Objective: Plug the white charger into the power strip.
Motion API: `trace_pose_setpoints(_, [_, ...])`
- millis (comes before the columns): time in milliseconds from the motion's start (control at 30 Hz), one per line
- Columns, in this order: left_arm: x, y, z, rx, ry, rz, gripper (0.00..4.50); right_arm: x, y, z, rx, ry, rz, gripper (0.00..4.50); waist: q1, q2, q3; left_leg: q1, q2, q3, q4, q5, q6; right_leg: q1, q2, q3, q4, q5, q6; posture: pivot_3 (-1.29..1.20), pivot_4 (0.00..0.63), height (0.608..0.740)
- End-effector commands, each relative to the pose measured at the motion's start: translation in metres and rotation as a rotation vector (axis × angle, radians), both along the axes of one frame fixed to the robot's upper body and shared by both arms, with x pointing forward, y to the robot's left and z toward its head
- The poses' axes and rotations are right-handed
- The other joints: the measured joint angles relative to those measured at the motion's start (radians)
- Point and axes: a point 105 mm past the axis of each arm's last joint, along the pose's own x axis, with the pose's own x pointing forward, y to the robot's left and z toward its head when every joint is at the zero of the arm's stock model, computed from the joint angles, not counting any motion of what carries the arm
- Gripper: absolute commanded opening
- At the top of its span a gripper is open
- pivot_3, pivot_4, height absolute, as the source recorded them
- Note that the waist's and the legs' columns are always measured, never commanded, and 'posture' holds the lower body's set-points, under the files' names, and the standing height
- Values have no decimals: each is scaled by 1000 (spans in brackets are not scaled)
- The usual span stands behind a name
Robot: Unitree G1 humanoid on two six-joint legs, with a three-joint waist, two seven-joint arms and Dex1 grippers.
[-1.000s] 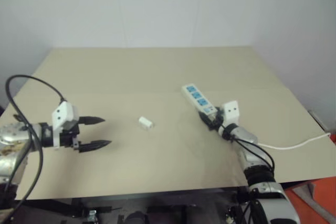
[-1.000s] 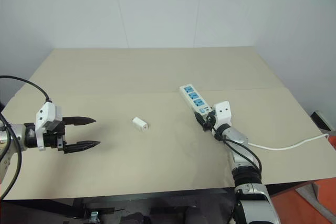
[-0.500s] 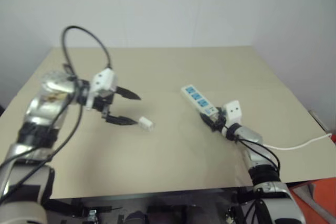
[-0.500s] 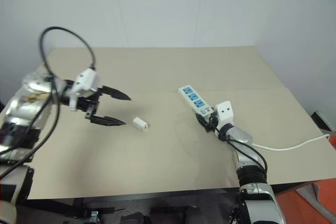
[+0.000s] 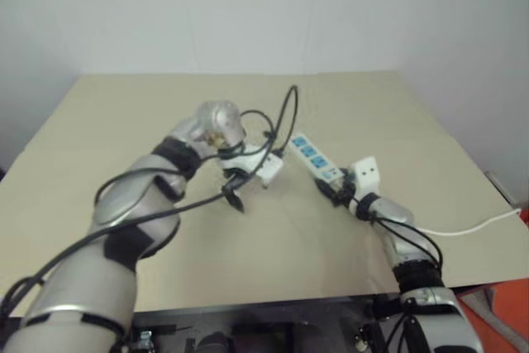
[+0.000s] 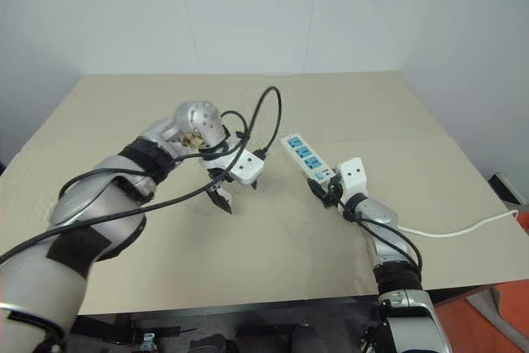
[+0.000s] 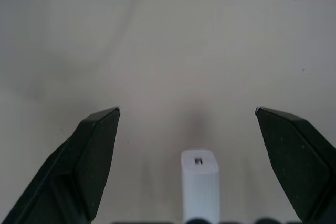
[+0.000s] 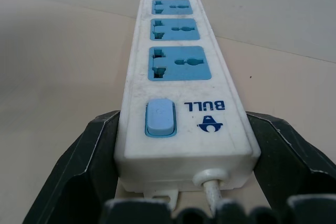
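The white charger (image 7: 200, 181) still sits small below my left gripper's fingers, so it is too early to close on it; my left gripper lowers first.
The white charger (image 7: 200, 181) lies flat on the tan table, in the gap between the two wide-apart fingers of my left gripper (image 7: 187, 111). That gripper (image 6: 221, 197) points steeply down at the table's middle, open and holding nothing; it covers the charger in the head views. The power strip (image 5: 312, 155), a white bar with three blue socket faces (image 8: 178, 62), lies right of centre. My right gripper (image 5: 334, 189) is level at its cord end, with a black finger (image 8: 97, 156) pressed against each long side near the blue switch.
The strip's thin white cord (image 5: 463, 228) trails right toward the table's right edge. The table (image 5: 149, 109) stretches wide to the left and back. A white wall stands behind it. Something orange (image 5: 506, 313) sits on the floor at the lower right.
My left arm has swung in from the left edge to above the charger, and its gripper has turned from level to pointing down. The right gripper and power strip stayed put.
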Motion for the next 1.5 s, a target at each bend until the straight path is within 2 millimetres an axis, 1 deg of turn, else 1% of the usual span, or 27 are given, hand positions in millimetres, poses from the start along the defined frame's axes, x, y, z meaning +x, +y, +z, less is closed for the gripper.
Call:
trace_pose_setpoints(33, [5,1,7,117,-67,-47,4500,-7,-8,-14,-17,59,-21,3381,0,0,0,0,0,0,0,0,0,0,0,0,0,0,0,0,150,740])
trace_pose_setpoints(167, [9,2,3,211,-119,-84,4500,-7,-8,-15,-21,60,-25,3381,1,0,0,-1,0,-2,0,-1,1,0,0,0,-1,0,1,0,150,740])
trace_pose_setpoints(233, [14,6,-2,274,-169,-103,4500,-7,-7,-15,-17,60,-27,3381,1,0,0,-1,0,-4,0,-1,1,0,0,0,-1,0,1,0,150,740])
trace_pose_setpoints(400, [15,6,-10,313,-175,-119,4500,-6,-6,-14,-16,56,-29,3381,1,0,0,-1,0,-7,0,-1,1,0,0,0,-1,0,1,0,150,740])
trace_pose_setpoints(567, [14,3,-13,312,-166,-110,4500,-6,-7,-15,-15,56,-37,3381,1,0,0,-1,0,-8,1,-1,1,0,0,0,0,0,1,0,150,740])
trace_pose_setpoints(800, [18,5,-23,342,-206,-93,4500,-7,-7,-17,-15,58,-44,3381,1,0,0,-1,0,-8,1,-1,1,0,0,0,0,0,1,0,150,740])
trace_pose_setpoints(1067, [14,1,-33,311,-162,-59,4500,-6,-8,-18,-30,61,-44,3381,2,0,0,0,0,-8,1,-1,1,0,-1,0,2,0,1,0,150,740])
trace_pose_setpoints(1300, [15,0,-37,325,-168,-38,4500,-6,-8,-19,-41,62,-45,3381,2,0,0,0,-1,-8,2,-1,1,1,-1,0,2,0,1,0,150,740])
trace_pose_setpoints(1400, [13,-2,-37,315,-152,-29,3924,-7,-9,-21,-43,64,-45,3381,2,0,0,1,-1,-8,2,-1,1,2,-1,0,2,0,1,0,150,740])
trace_pose_setpoints(1467, [15,0,-37,330,-167,-33,3318,-8,-9,-21,-43,65,-46,3381,1,0,0,1,-1,-8,2,-1,1,2,-1,0,2,0,1,0,150,740])
trace_pose_setpoints(1500, [15,0,-37,332,-166,-29,2931,-8,-9,-22,-43,65,-46,3381,1,0,0,1,-1,-8,2,-1,1,2,-1,0,2,0,1,0,150,740])
